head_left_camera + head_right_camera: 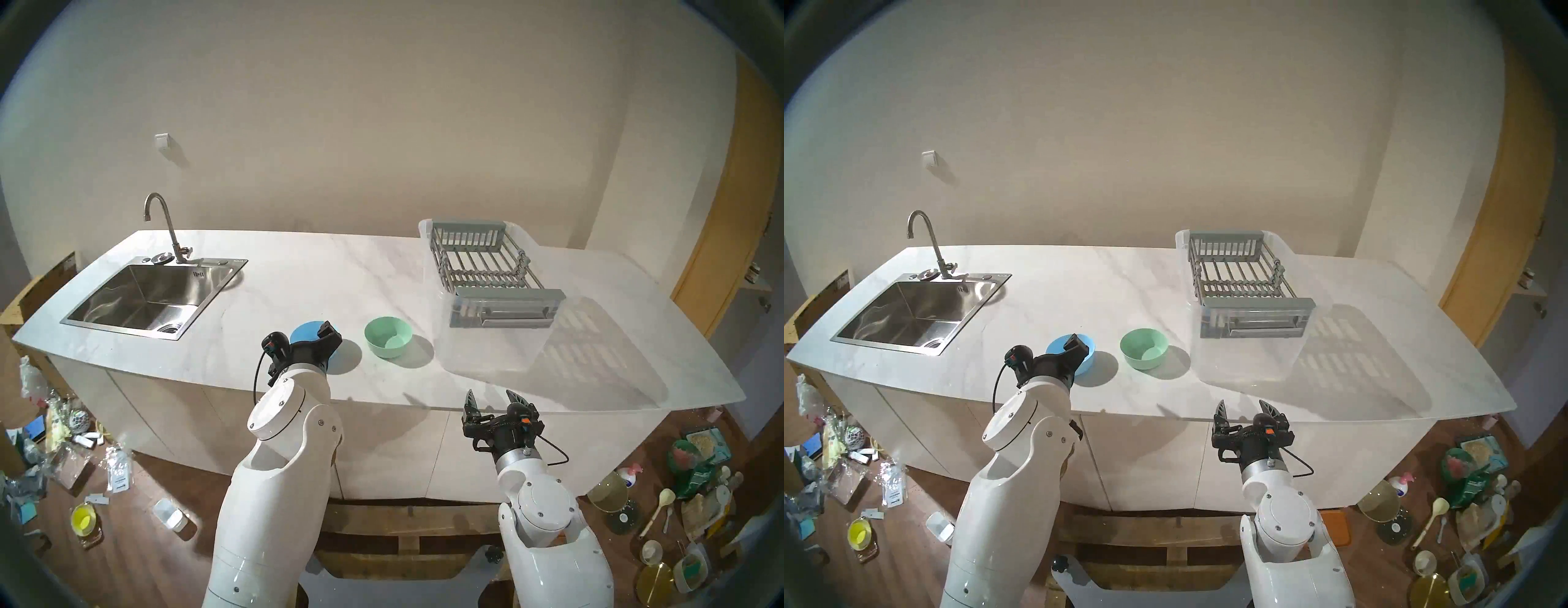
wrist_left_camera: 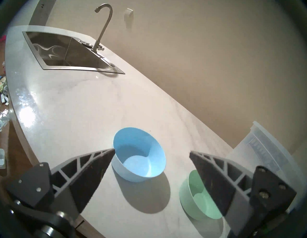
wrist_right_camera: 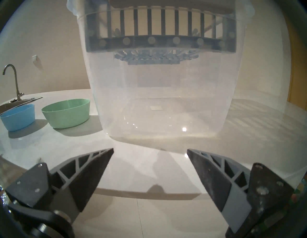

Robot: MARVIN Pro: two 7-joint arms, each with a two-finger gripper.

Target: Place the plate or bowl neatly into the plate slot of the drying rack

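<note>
My left gripper will next grab the blue bowl by the thin side at its rim (image 2: 115, 146), because the bowl's round body spreads wide and slopes.
A blue bowl (image 1: 306, 332) and a green bowl (image 1: 388, 336) stand upright on the white counter. My left gripper (image 1: 318, 336) is open and empty, hovering just above and in front of the blue bowl (image 2: 139, 159); the green bowl (image 2: 194, 199) lies behind its right finger. The grey drying rack (image 1: 488, 263) rests on top of a clear plastic tub (image 1: 488, 344) at the right; its plate slot (image 1: 488, 274) of rods and dividers holds nothing. My right gripper (image 1: 490, 395) is open and empty at the counter's front edge, in front of the tub (image 3: 166, 108).
A steel sink (image 1: 144, 297) with a faucet (image 1: 163, 225) is set in the counter's left end. The wall runs behind the counter. Clutter lies on the floor on both sides.
</note>
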